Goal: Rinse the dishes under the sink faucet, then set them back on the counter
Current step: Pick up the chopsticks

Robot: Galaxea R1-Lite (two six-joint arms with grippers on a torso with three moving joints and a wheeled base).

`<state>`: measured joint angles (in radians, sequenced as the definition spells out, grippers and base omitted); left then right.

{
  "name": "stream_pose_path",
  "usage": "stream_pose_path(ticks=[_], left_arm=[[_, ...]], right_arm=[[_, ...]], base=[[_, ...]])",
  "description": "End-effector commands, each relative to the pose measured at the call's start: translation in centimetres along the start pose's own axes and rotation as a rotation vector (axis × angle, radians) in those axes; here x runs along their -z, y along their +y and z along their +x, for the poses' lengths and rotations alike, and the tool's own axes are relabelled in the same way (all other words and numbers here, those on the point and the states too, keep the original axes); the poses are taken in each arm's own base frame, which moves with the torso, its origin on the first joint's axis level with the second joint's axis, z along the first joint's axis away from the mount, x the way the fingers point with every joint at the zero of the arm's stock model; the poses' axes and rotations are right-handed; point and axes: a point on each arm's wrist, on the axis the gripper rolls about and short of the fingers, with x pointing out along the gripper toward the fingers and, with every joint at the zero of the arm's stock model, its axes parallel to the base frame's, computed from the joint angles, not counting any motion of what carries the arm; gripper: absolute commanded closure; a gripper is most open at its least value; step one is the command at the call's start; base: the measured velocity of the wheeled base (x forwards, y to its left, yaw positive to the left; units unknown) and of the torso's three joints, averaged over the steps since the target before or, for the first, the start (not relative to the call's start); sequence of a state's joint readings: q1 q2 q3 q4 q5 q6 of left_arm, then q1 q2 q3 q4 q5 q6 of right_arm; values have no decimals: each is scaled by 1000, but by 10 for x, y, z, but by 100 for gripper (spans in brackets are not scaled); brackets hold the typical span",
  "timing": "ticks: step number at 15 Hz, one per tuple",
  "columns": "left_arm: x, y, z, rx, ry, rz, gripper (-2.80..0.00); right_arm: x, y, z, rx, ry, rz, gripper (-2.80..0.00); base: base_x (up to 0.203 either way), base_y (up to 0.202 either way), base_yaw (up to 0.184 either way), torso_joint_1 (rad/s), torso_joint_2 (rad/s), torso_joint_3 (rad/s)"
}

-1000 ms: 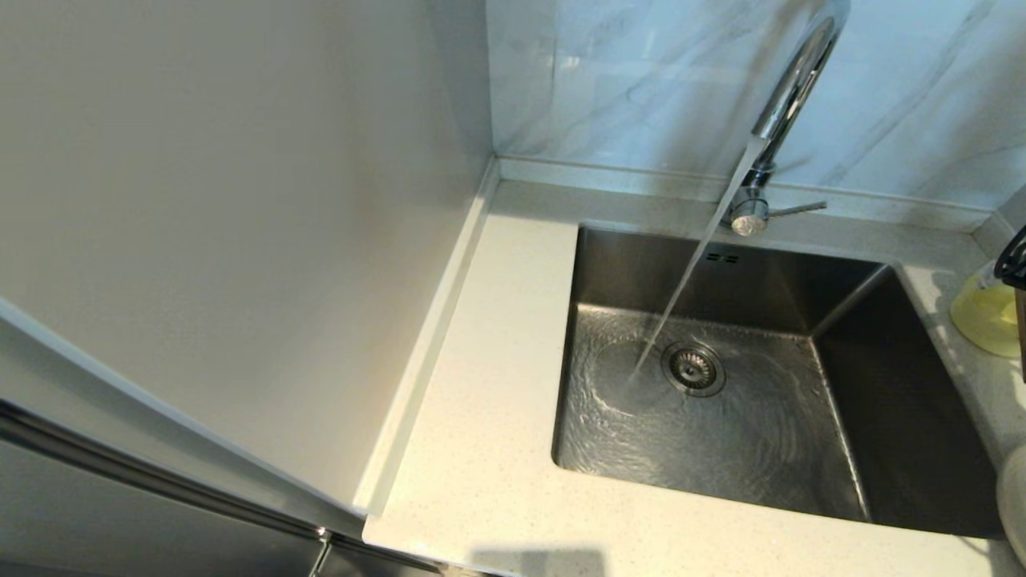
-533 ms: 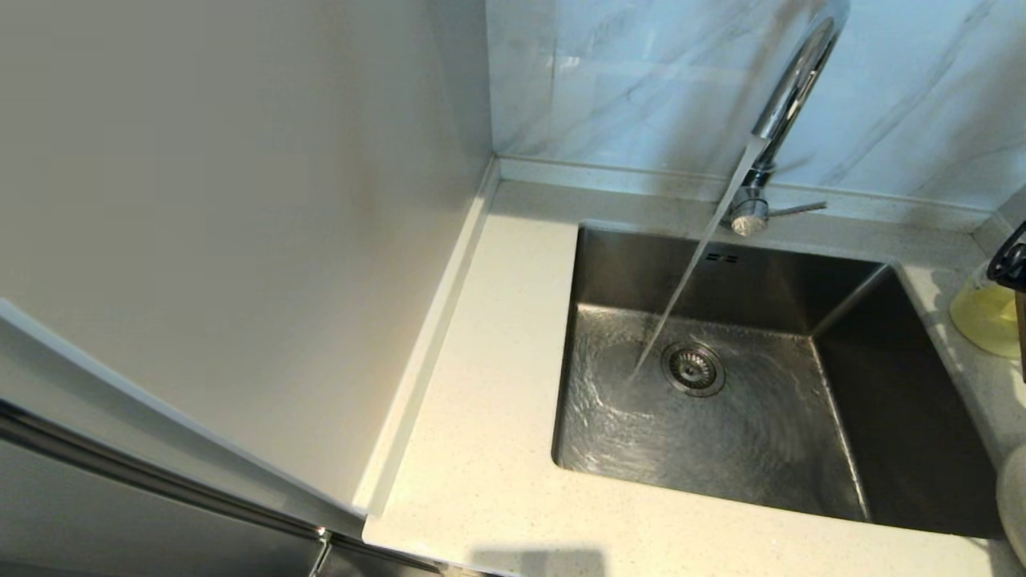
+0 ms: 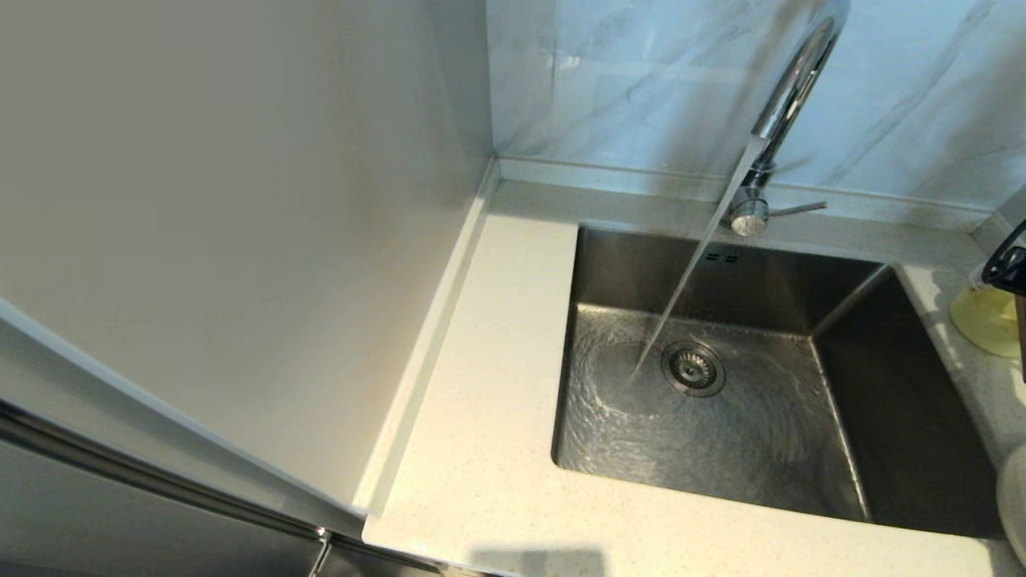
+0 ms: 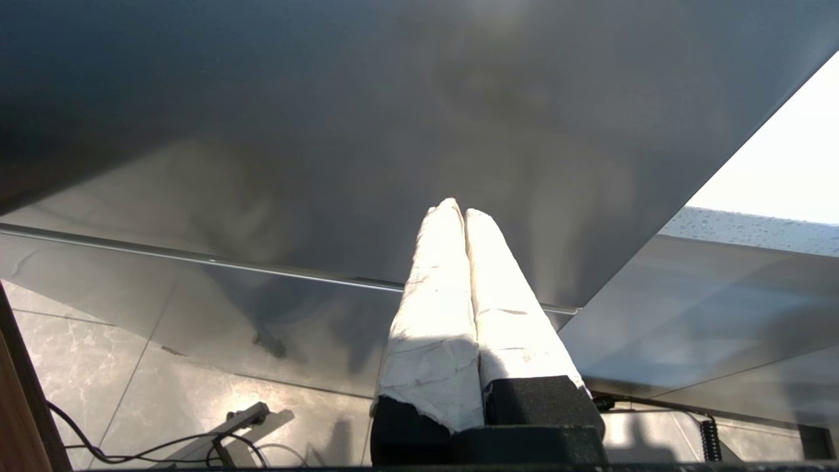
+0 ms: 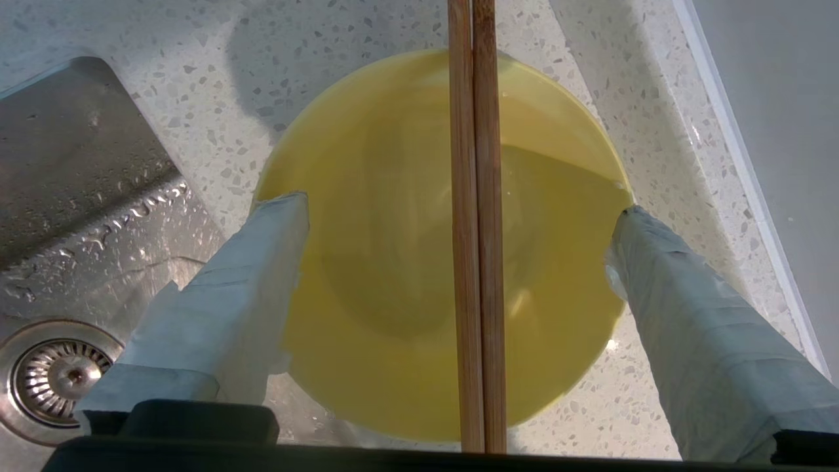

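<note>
My right gripper grabs the wooden chopsticks together by their middle part (image 5: 476,236) next, to rinse them under the sink faucet.
Water runs from the chrome faucet (image 3: 789,96) into the steel sink (image 3: 882,385) beside its drain strainer (image 3: 693,369). On the counter (image 3: 497,361) right of the sink stands the pale-yellow bowl (image 5: 380,262), with the two wooden chopsticks (image 5: 477,196) lying side by side across its rim. My right gripper (image 5: 459,208) hangs open above the bowl, one finger (image 5: 216,314) on each side of it, holding nothing. In the head view only the bowl (image 3: 986,320) and a black part of that gripper show at the right edge. The cream plate (image 3: 1014,497) peeks in at the lower right.
My left gripper (image 4: 461,210) is raised, shut and empty, facing a grey cabinet front. A tall white panel (image 3: 240,240) walls off the counter's left side. The faucet's side lever (image 3: 797,208) points right. The marble wall runs behind the sink.
The black part of my right gripper has shifted slightly over the bowl at the right edge. Water keeps running; nothing else has moved.
</note>
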<state>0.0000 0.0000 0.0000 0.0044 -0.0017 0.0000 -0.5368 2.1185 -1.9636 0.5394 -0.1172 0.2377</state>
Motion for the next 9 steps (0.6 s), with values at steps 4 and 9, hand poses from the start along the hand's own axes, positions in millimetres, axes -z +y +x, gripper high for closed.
stream_pose_path(ticks=[4, 9], left_arm=[[0, 0, 0, 0, 0, 0, 0], [0, 0, 0, 0, 0, 0, 0]], right_arm=[[0, 0, 1, 1, 1, 2, -280], [2, 0, 6, 10, 11, 2, 0]], base=[[0, 0, 0, 0, 0, 0], [0, 0, 0, 0, 0, 0]])
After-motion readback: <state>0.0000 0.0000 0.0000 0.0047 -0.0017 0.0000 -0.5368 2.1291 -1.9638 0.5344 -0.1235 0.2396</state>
